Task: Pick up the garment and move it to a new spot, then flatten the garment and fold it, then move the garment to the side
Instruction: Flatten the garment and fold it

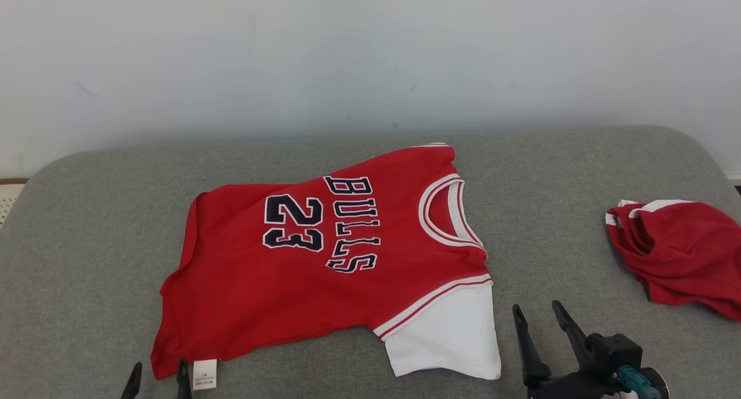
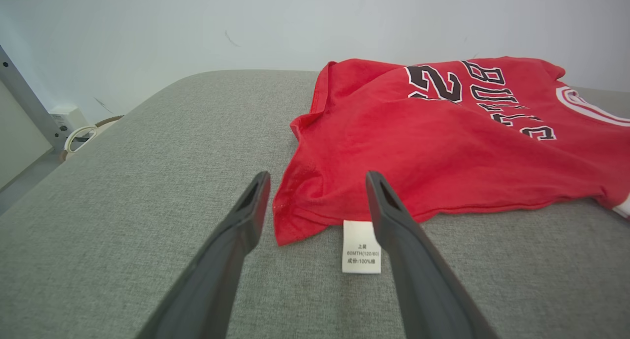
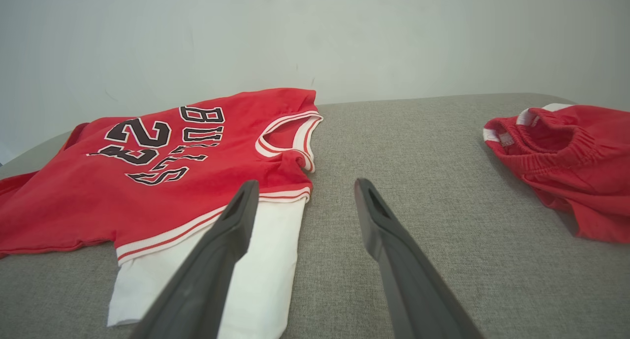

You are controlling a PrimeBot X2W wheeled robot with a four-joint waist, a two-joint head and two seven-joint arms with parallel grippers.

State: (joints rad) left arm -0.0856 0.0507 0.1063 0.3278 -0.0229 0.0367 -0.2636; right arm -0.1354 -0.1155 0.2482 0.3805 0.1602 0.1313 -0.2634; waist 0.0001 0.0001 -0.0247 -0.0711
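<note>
Next, my right gripper pinches the white sleeve by its edge to fold the red jersey shirt.
The garment is a red jersey shirt with "BULLS 23" lettering and a white sleeve, lying spread but rumpled on the grey cushioned surface, its neck to the right. In the left wrist view the garment's hem corner and white care label lie between the fingers of my left gripper, which stands open just short of the cloth. My left gripper shows at the bottom edge of the head view. My right gripper is open beside the white sleeve, holding nothing; the right wrist view shows the same gripper.
A second red piece of clothing, shorts with a white-trimmed elastic waist, lies bunched at the right end of the surface, seen also as red shorts. A pale wall stands behind. A metal post and cables are off the left edge.
</note>
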